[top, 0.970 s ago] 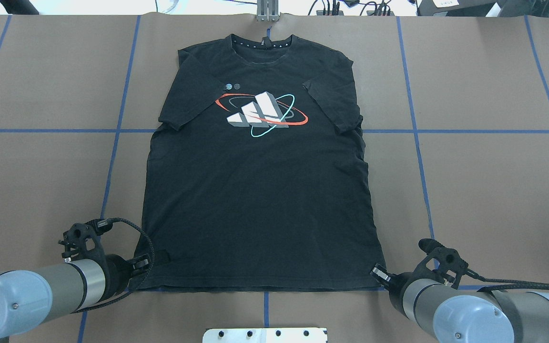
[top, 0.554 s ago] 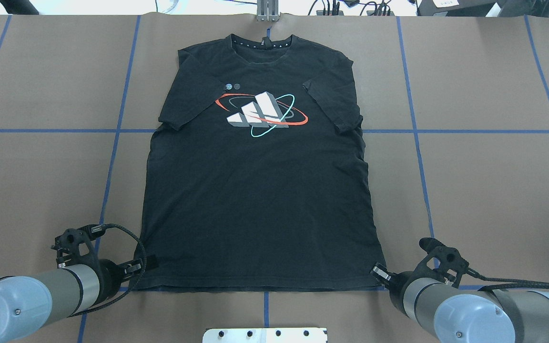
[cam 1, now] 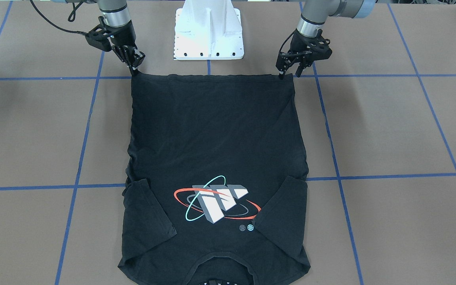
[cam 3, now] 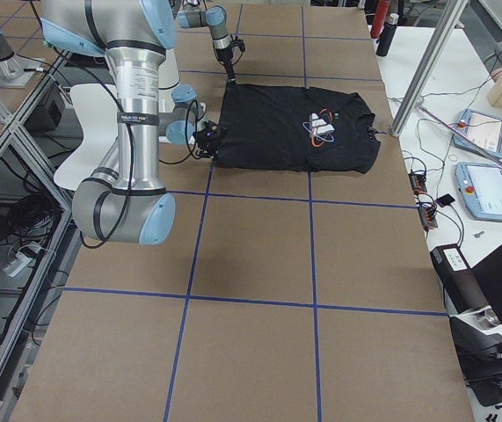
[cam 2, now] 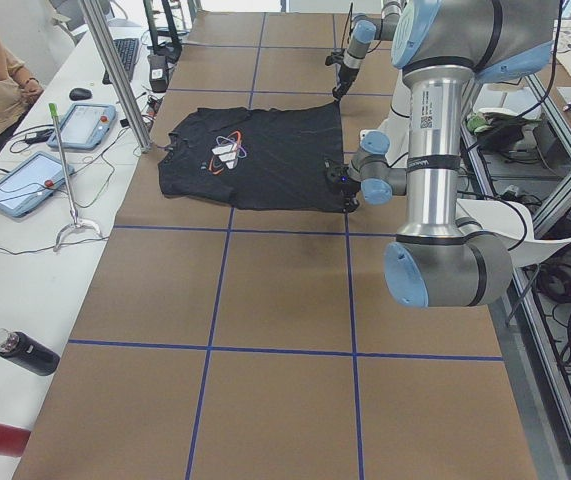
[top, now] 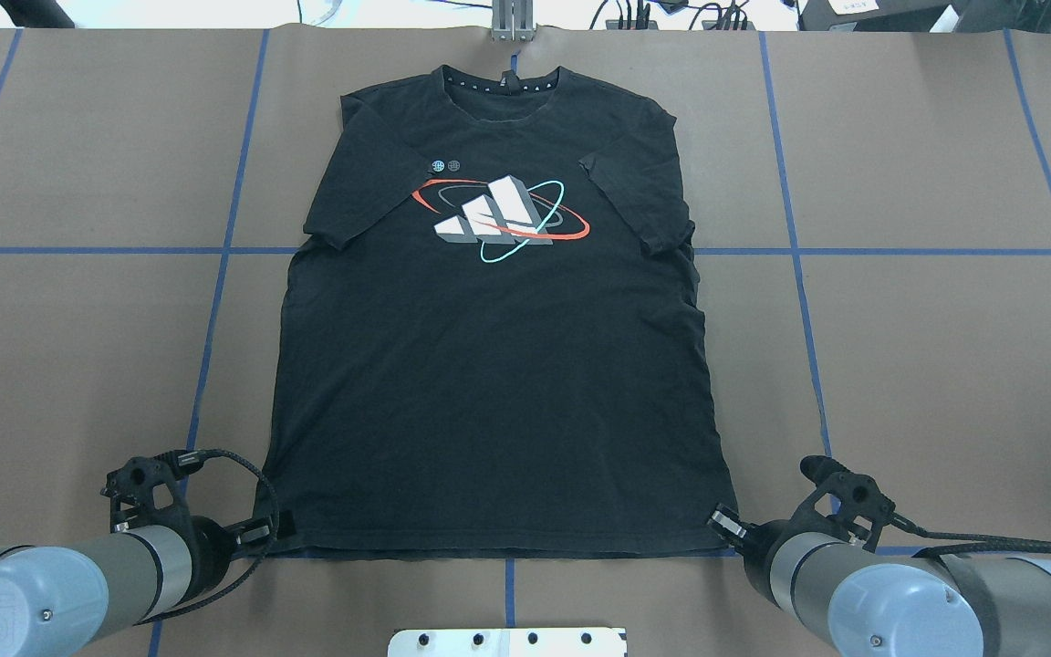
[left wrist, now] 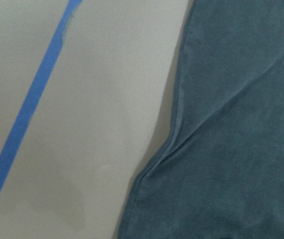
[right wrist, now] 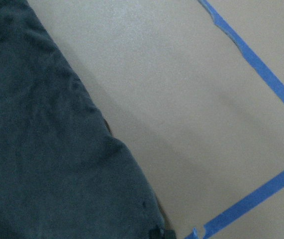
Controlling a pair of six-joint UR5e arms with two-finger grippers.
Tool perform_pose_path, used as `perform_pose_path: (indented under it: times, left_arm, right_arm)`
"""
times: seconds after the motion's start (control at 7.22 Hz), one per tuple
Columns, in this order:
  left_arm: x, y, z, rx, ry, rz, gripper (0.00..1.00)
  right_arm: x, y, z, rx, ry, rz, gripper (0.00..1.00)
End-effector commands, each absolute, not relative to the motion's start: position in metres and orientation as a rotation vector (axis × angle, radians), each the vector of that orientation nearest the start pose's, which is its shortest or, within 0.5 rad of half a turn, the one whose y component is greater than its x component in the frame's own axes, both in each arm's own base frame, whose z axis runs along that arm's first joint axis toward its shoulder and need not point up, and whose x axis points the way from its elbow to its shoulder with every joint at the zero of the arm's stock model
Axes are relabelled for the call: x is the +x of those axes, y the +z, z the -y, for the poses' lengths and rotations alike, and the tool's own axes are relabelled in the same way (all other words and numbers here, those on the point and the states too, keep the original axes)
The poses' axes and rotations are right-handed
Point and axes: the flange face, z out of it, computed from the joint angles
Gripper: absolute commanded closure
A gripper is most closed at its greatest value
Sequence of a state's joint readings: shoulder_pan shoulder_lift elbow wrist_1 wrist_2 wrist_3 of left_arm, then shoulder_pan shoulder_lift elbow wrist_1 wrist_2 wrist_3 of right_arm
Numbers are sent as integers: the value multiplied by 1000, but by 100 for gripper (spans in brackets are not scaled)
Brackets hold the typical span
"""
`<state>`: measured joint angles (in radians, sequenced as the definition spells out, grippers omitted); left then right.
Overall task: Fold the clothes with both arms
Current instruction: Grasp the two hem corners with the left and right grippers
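Note:
The black T-shirt still needs to be folded up toward its collar [cam 1: 220, 257]. My left gripper should next take hold of the T-shirt by its hem corner [cam 1: 289, 77] so I can do that.
The black T-shirt [top: 498, 365] lies flat on the table, logo up, collar at the far edge and both sleeves folded inward. It also shows in the front view [cam 1: 212, 138]. My left gripper [top: 261, 532] is low at the near-left hem corner. In the front view [cam 1: 290, 74] its fingers stand apart, one on each side of that corner, so it is open. My right gripper [top: 723, 523] is at the near-right hem corner. In the front view [cam 1: 133, 70] its fingertips are together on the cloth. Both wrist views show only the shirt edge [left wrist: 181, 149] [right wrist: 107, 134] and the table.
The brown table [top: 927, 365] carries a grid of blue tape lines. The white base pedestal [cam 1: 208, 31] stands between the arms near the hem. A metal post [top: 512, 23] stands just beyond the collar. Tablets, cables and bottles lie on the side bench [cam 2: 35, 180].
My left gripper has pulled back off the shirt's lower left side and dropped toward the near-left hem corner. The right arm and the shirt have not moved.

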<state>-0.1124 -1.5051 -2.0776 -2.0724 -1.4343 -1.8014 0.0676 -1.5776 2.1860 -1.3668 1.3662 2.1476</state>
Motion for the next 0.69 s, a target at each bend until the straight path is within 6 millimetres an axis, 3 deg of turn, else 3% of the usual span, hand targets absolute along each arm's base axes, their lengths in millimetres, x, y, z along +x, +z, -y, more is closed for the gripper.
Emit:
perform_pose_path:
  times: [0.0, 0.42, 0.55]
  left_arm:
    - [450, 398, 188, 49, -381, -951, 30]
    - [447, 407, 188, 51, -381, -931, 41]
    - [446, 407, 188, 51, -381, -929, 49]
  right_arm:
    - [-447, 357, 184, -20, 688, 851, 100]
    - [-448, 356, 184, -19, 689, 853, 100]
    - [-448, 356, 184, -20, 688, 853, 100]
